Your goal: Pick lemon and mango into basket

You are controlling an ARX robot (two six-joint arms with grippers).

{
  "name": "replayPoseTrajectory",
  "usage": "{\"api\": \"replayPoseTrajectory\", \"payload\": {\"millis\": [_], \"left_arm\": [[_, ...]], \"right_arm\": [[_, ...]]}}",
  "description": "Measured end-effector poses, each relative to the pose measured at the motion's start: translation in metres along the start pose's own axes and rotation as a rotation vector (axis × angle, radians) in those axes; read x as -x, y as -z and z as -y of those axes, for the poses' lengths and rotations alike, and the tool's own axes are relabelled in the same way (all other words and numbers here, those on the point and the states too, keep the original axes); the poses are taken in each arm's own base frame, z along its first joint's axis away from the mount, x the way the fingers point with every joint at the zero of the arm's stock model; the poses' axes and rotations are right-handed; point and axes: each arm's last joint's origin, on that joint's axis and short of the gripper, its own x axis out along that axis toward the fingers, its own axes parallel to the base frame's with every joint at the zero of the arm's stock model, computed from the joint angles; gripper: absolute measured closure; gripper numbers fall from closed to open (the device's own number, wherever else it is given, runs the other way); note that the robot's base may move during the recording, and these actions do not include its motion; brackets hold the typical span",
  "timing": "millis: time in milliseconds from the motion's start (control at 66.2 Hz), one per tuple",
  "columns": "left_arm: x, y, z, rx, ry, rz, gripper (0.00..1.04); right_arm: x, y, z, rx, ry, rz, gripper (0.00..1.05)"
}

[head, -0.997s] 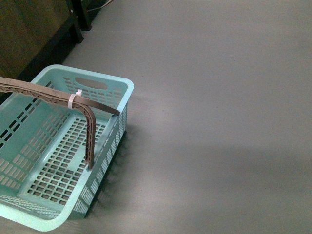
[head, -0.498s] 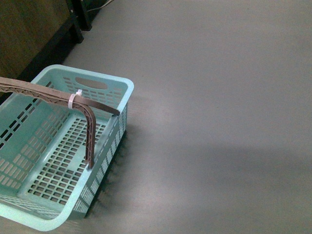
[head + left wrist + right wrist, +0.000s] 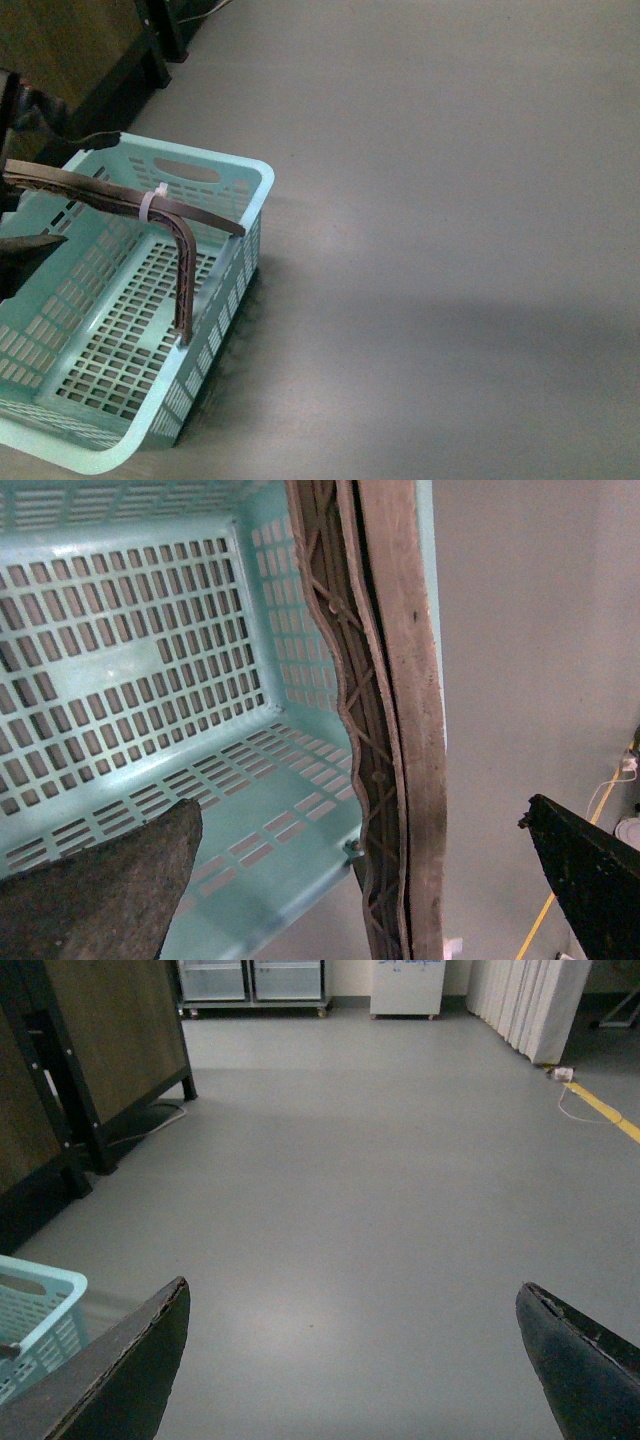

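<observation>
The basket needs to come over for the lemon and mango, so my left gripper needs to grab the basket's brown handle next.
The light teal basket stands on the grey floor at the left of the front view, and what shows of its inside is empty. Its brown arched handle carries a white zip tie. My left gripper is open at the left edge, its fingers either side of the handle. In the left wrist view the handle runs between the open fingers above the basket floor. My right gripper is open and empty over bare floor. No lemon or mango is in view.
A dark wooden cabinet stands at the back left, and it also shows in the right wrist view. A corner of the basket is at that view's left edge. A yellow floor line and white units lie far off.
My left gripper has come into the front view at the left edge, around the basket handle. The basket has stayed put.
</observation>
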Motion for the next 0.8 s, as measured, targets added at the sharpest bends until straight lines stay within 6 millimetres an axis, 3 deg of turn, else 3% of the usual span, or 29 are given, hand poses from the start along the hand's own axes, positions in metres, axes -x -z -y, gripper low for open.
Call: {"api": "replayPoseTrajectory", "payload": {"millis": [287,544,801], "left_arm": [[-0.038,-0.003,0.013,0.043,0.000,0.024,0.08],[-0.048,-0.007,0.022,0.058,0.007,0.048,0.48],[-0.051,-0.005,0.017,0.085,-0.041,0.064,0.89]], "right_arm": [[0.000,0.000,0.000,0.000,0.000,0.000,0.09],[0.000,0.000,0.000,0.000,0.000,0.000,0.09],[0.000,0.000,0.000,0.000,0.000,0.000,0.09]]}}
